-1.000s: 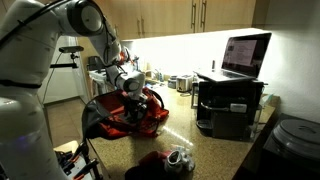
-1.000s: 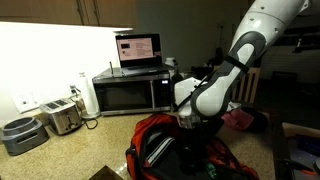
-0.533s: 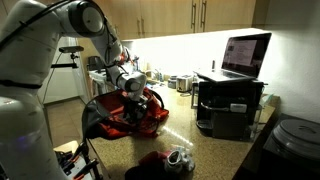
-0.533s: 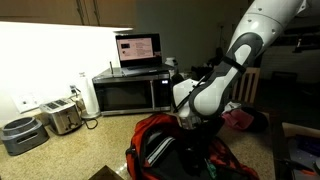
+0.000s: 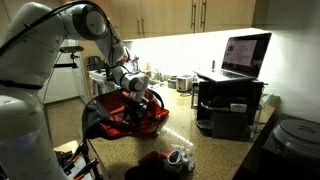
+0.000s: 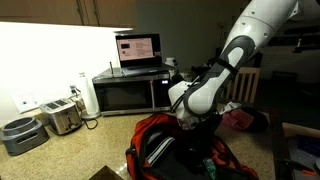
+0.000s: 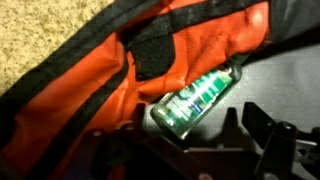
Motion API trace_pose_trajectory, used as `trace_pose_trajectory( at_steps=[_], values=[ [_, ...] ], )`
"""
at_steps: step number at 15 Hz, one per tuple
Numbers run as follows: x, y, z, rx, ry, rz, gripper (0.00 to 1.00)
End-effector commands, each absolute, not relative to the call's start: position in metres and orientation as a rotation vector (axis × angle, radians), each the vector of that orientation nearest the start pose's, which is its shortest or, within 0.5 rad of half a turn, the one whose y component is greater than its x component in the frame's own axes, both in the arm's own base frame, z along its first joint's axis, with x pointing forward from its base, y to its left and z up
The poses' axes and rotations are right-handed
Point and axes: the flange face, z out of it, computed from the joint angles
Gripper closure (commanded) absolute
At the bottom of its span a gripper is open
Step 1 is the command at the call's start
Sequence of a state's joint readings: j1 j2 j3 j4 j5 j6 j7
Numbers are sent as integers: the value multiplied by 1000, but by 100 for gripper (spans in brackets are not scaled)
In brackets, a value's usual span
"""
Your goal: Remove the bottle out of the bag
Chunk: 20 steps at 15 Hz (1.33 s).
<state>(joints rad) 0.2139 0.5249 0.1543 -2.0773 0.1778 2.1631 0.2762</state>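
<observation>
My gripper closes on the bottle's lower end now, since my fingers reach past this end on either side in the wrist view.
The red bag with black trim lies open and floppy on the counter, also seen in both exterior views. Inside it, in the wrist view, a clear green bottle lies on its side, cap pointing to the upper right. My gripper is just inside the bag's mouth, open, with the bottle's lower end between its dark fingers and nothing gripped. In both exterior views the gripper reaches down into the bag's opening, and the bottle can be seen below it in the second.
A microwave with an open laptop on top stands behind the bag. A toaster and a grey pot sit along the wall. A small dark-red cloth heap lies near the counter's front edge.
The arm has shifted slightly over the bag, staying at about the same height. The jaws are closing and the bag has not moved.
</observation>
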Motion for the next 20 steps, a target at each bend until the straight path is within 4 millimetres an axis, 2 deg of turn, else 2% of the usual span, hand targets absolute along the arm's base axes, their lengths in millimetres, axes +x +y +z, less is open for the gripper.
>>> trace_pose_trajectory(
  at_steps=[1,6,9,13,17,20],
  values=[
    [498,200,144,-3003,14,775,32],
    [500,199,141,-2992,-4,761,66],
    [502,198,141,-2975,-28,735,82],
    [521,209,148,-2971,-95,652,82],
    [551,221,169,-2961,-140,538,82],
    [566,224,183,-2957,-146,475,82]
  ],
)
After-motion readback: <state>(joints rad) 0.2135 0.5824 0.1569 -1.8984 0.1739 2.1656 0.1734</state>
